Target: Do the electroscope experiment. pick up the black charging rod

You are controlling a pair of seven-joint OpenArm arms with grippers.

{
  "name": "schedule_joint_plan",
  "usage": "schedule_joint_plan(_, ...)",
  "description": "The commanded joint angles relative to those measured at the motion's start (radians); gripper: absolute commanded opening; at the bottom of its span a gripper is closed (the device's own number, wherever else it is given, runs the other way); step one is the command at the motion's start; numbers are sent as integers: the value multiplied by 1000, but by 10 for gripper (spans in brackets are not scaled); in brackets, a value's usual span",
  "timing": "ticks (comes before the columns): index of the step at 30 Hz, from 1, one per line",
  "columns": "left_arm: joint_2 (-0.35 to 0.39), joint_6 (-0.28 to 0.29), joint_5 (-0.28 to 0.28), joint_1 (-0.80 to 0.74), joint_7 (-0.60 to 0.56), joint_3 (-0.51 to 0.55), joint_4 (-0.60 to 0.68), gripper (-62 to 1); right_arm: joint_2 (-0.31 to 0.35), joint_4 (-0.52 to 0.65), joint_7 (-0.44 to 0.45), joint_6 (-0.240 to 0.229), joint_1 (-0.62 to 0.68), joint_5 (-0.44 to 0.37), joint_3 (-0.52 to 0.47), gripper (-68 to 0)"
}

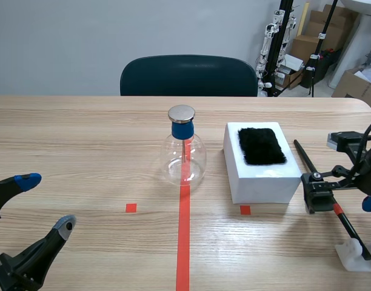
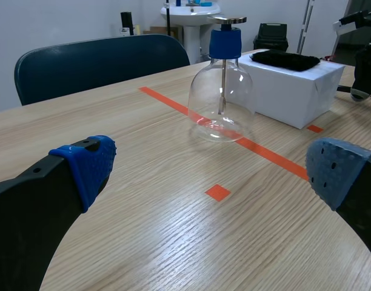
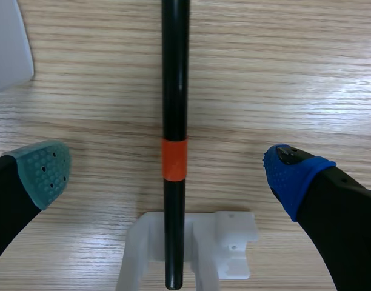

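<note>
Next, my right gripper grabs the rod by its orange band (image 3: 174, 160), so the charging rod's long black body (image 3: 175, 73) stays free for the electroscope experiment.
The black charging rod (image 3: 174, 85) has an orange band (image 3: 174, 159), and its near end rests in a white stand (image 3: 191, 251). My right gripper (image 3: 170, 176) is open above it, one pad on each side of the band, touching nothing. In the scene view the rod (image 1: 313, 170) lies slanted to the right of the white box, with the right gripper (image 1: 343, 200) over its near part. My left gripper (image 1: 46, 203) stands open near the table's front left, holding nothing.
A glass flask electroscope (image 1: 184, 151) with a blue stopper and metal disc stands on the red tape line. To its right a white box (image 1: 264, 179) carries a black fur pad (image 1: 261, 145). A dark chair (image 1: 188, 76) stands behind the table.
</note>
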State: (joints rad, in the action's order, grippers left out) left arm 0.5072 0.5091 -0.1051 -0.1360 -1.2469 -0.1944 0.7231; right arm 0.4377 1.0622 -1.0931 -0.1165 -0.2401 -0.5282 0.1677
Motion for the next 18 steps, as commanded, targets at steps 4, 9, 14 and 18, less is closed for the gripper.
schedule_joint_plan(4, 11, -2, 8, -5, -21, 3, 3, 14, 14, -3, 40, 23, -26, -4, -10, 4)
schedule_joint_plan(9, 11, -1, 7, -5, -21, 3, 3, 14, 14, -33, 62, 23, -26, -7, -10, 4)
schedule_joint_plan(14, 11, -1, 7, -5, -20, 3, 3, 14, 16, -35, 48, 23, -26, -1, -10, 4)
schedule_joint_plan(18, 11, -1, 8, -5, -21, 3, 3, 14, 22, -35, 39, 22, -26, -2, -11, 4)
